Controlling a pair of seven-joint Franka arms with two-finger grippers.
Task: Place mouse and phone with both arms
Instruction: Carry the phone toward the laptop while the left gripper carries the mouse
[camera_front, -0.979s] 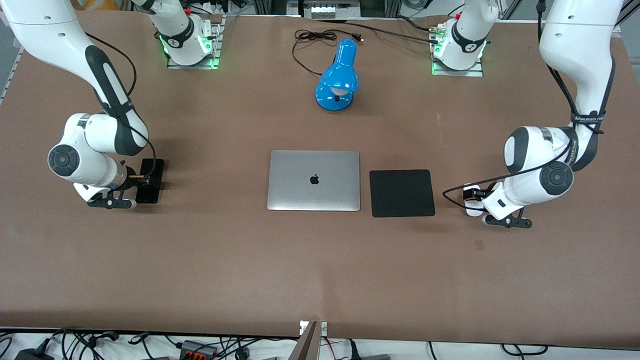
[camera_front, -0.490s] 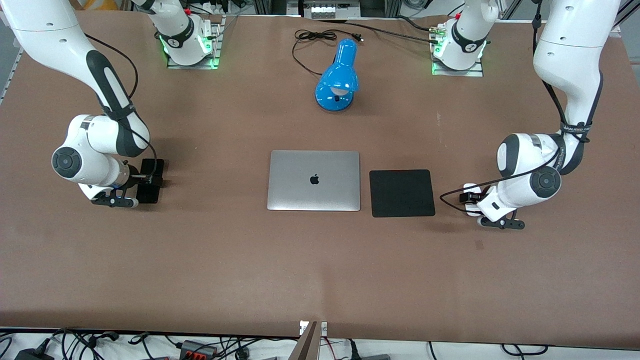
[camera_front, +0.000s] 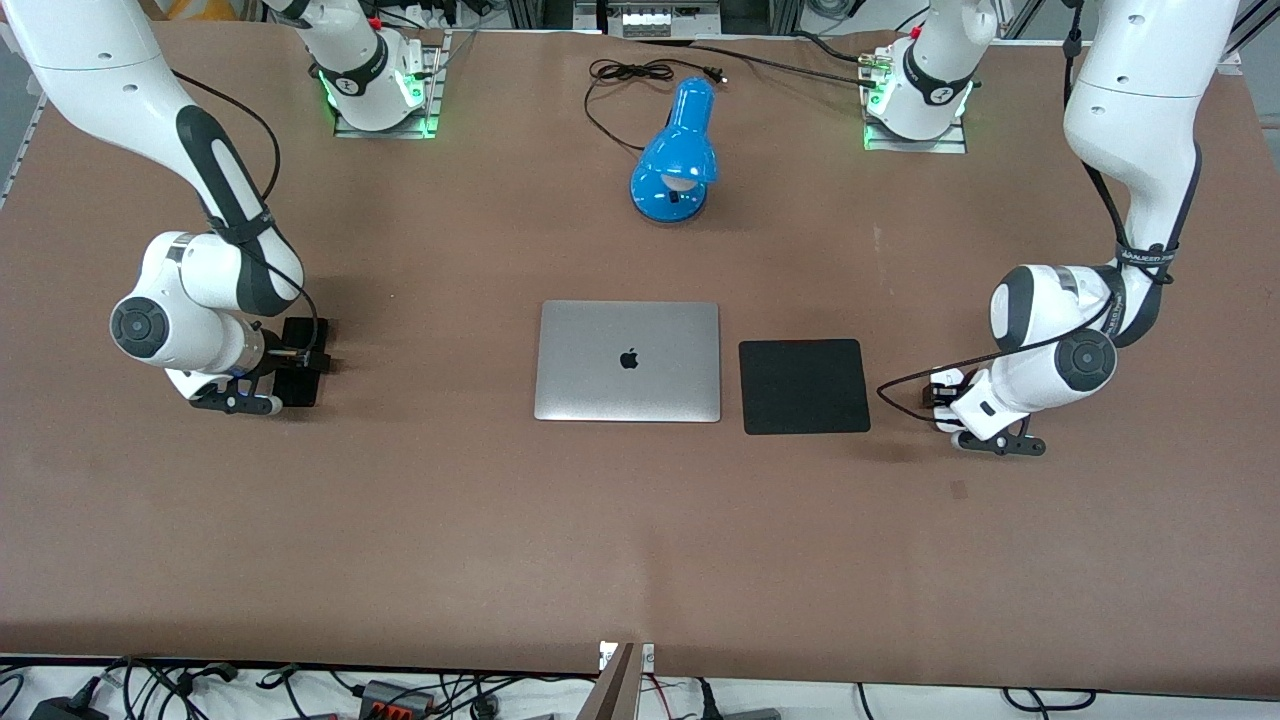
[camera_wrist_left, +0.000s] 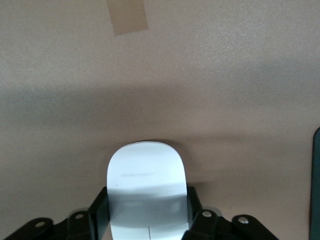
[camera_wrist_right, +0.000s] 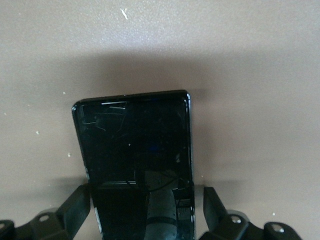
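The fingers of my right gripper are beside the phone's long sides in the right wrist view. They would hold the black phone if they closed now, so my right gripper should close on it.
The white oval mouse (camera_wrist_left: 146, 170) lies on the brown table, beside the black pad toward the left arm's end. My left gripper (camera_wrist_left: 146, 194) is down around it, with both fingers pressed against its sides. In the front view the gripper (camera_front: 938, 396) hides most of the mouse (camera_front: 944, 377). The black phone (camera_wrist_right: 134, 145) lies flat toward the right arm's end of the table. My right gripper (camera_wrist_right: 146, 194) straddles its middle, open, with a gap at one finger (camera_wrist_right: 214, 205). The front view also shows that gripper (camera_front: 300, 358) and the phone (camera_front: 297, 388).
A closed silver laptop (camera_front: 628, 360) lies mid-table with a square black pad (camera_front: 804, 386) beside it, between laptop and mouse. A blue desk lamp (camera_front: 678, 160) with a black cord lies farther from the camera. A strip of tape (camera_wrist_left: 127, 15) is stuck on the table.
Both arms have come down lower. The right gripper has settled over the phone and now covers its middle. The left gripper has dropped around the mouse.
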